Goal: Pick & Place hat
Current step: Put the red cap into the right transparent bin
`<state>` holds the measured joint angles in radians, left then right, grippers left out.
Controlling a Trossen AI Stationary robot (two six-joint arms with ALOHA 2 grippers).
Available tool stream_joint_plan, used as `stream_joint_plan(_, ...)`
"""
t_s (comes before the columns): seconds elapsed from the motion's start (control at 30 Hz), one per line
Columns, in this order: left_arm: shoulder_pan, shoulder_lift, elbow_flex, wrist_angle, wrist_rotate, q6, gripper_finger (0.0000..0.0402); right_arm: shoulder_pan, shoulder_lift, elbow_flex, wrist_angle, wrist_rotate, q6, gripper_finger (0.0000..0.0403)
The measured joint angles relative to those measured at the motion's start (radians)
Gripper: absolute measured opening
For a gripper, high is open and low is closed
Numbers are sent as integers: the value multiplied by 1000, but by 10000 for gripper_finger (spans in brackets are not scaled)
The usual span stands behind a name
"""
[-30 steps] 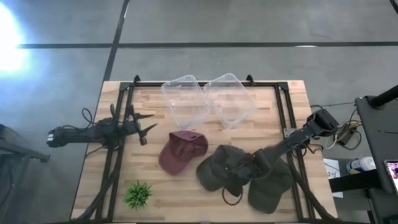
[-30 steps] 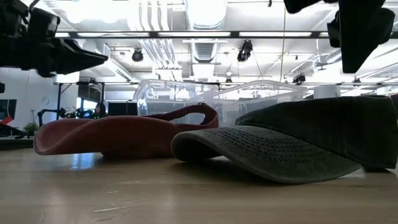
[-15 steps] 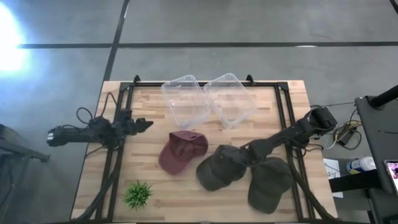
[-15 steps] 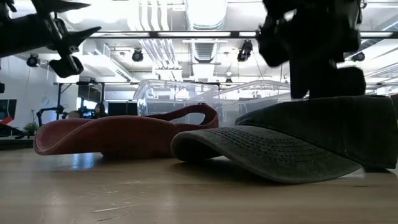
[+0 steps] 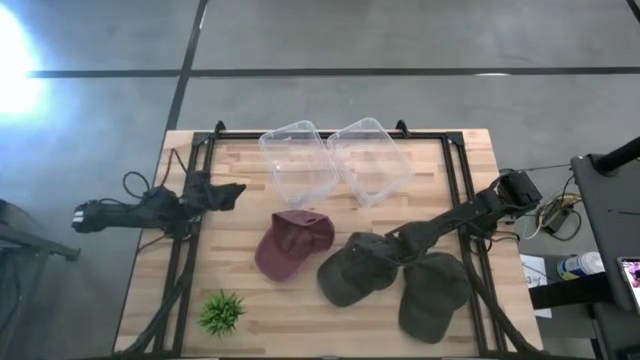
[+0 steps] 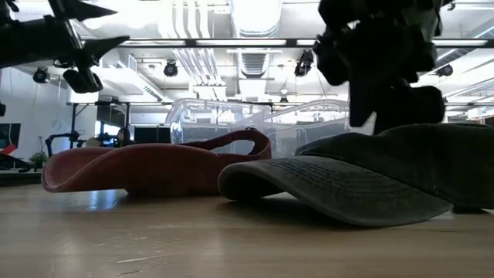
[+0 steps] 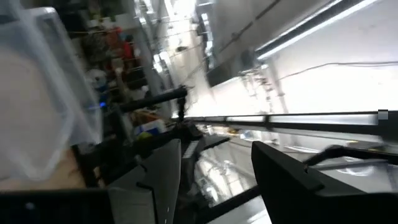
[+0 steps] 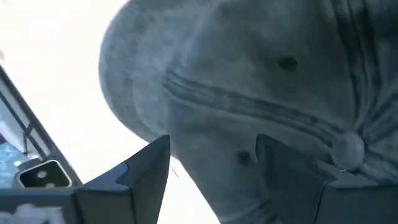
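My left gripper is going to grab the red hat by its brim (image 5: pixel 272 260) next, to put the red hat in the clear plastic bin (image 5: pixel 300 168).
A dark green hat (image 5: pixel 352 272) lies crown up on the table, with a second dark hat (image 5: pixel 436 298) to its right and a red hat (image 5: pixel 293 243) to its left. My right gripper (image 5: pixel 392 243) hangs open over the green hat's crown (image 8: pixel 267 93). Its fingers stand on either side of a stretch of the crown beside the top button (image 8: pixel 348 147). In the low view my right gripper (image 6: pixel 386 100) sits right above the crown (image 6: pixel 401 143). My left gripper (image 5: pixel 236 190) waits open in the air at the table's left side. My right gripper comes at the green hat's crown (image 8: pixel 236 124) from above, its open fingers (image 8: pixel 146 171) astride the cloth near the button. The hat rests on the table by its brim (image 6: pixel 324 181). Whether the fingers touch the cloth, I cannot tell.
Two clear plastic bins (image 5: pixel 297 162) (image 5: pixel 368 158) stand side by side at the far edge. A small green plant (image 5: pixel 221 312) sits near the left front corner. Black frame rails (image 5: pixel 190 240) run along both sides of the table.
My right gripper has moved from over the near right of the green hat toward the far edge and down onto its crown. The hat's brim has slid slightly to the right. My left gripper has rolled about its wrist and drifted a little toward the far edge.
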<state>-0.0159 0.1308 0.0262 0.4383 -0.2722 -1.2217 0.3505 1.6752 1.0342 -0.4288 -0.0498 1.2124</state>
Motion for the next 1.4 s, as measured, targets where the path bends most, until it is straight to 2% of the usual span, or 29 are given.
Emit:
stream_joint_plan(0.1,0,73,76,-81,7,-23,190,-13,0,15,1,0,-27,233)
stream_joint_plan(0.17,-1,140,159,-204,40,-27,190,-23,0,18,0,0,-49,233)
stream_joint_plan(0.23,-8,223,258,-438,127,-22,190,-30,0,18,-1,-4,-65,233)
stream_joint_plan(0.3,-26,325,368,-742,195,-13,190,-35,0,14,1,-10,-70,233)
stream_joint_plan(0.37,-58,440,459,-997,208,12,190,-36,0,7,-2,-12,-72,233)
stream_joint_plan(0.43,-93,549,521,-1125,206,47,190,-35,0,3,-2,-14,-74,233)
stream_joint_plan(0.57,-146,731,560,-1064,205,106,190,-34,0,-1,-2,-19,-89,233)
stream_joint_plan(0.77,-153,910,555,-1032,211,97,190,-34,0,-1,-1,-22,-91,233)
stream_joint_plan(1.0,-156,990,557,-876,237,134,190,-34,0,-3,0,-22,-91,233)
stream_joint_plan(1.27,-156,1124,531,-818,269,154,190,-34,0,-3,0,-21,-94,233)
stream_joint_plan(1.33,-158,1153,526,-776,295,155,183,-34,0,-4,0,-21,-94,233)
stream_joint_plan(1.4,-160,1169,527,-745,318,165,159,-34,0,-4,0,-21,-94,233)
